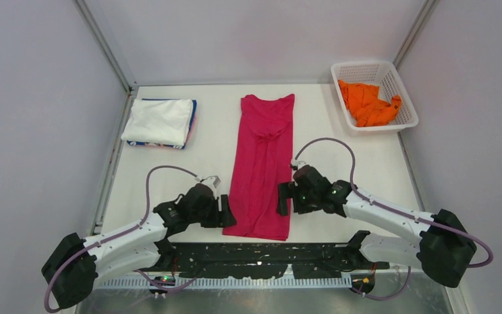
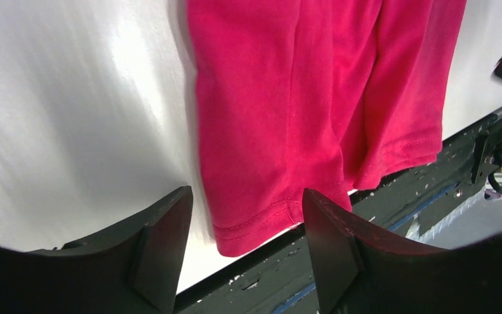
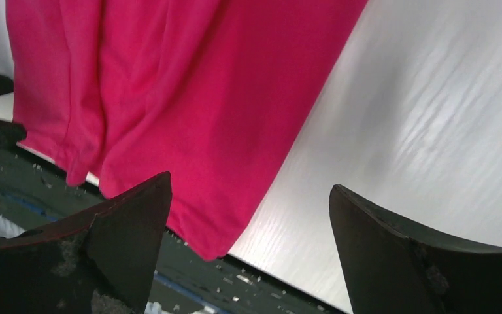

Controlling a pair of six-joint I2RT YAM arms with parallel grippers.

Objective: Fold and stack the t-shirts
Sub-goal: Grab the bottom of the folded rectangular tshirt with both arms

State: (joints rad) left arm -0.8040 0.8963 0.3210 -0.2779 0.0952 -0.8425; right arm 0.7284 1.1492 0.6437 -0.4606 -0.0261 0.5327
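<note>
The robot's right gripper next needs to grab the magenta-pink t-shirt's hem at its outer corner (image 1: 284, 235), opposite the hem's corner at the left gripper, so that the t-shirt gets folded evenly.
A magenta-pink t-shirt (image 1: 263, 167) lies folded lengthwise into a long strip down the middle of the table, its hem at the near edge. My left gripper (image 1: 227, 214) is open and empty, hovering at the hem's left corner (image 2: 248, 229). My right gripper (image 1: 282, 198) is open and empty beside the strip's right edge; the hem's right corner (image 3: 216, 242) shows between its fingers. A folded white t-shirt (image 1: 159, 120) tops a stack at the back left, with blue and pink edges under it. An orange t-shirt (image 1: 367, 103) lies crumpled in the basket.
A white plastic lattice basket (image 1: 405, 98) stands at the back right corner. A black mounting plate (image 1: 268, 255) runs along the table's near edge under the arm bases. Grey walls close in the table on three sides.
</note>
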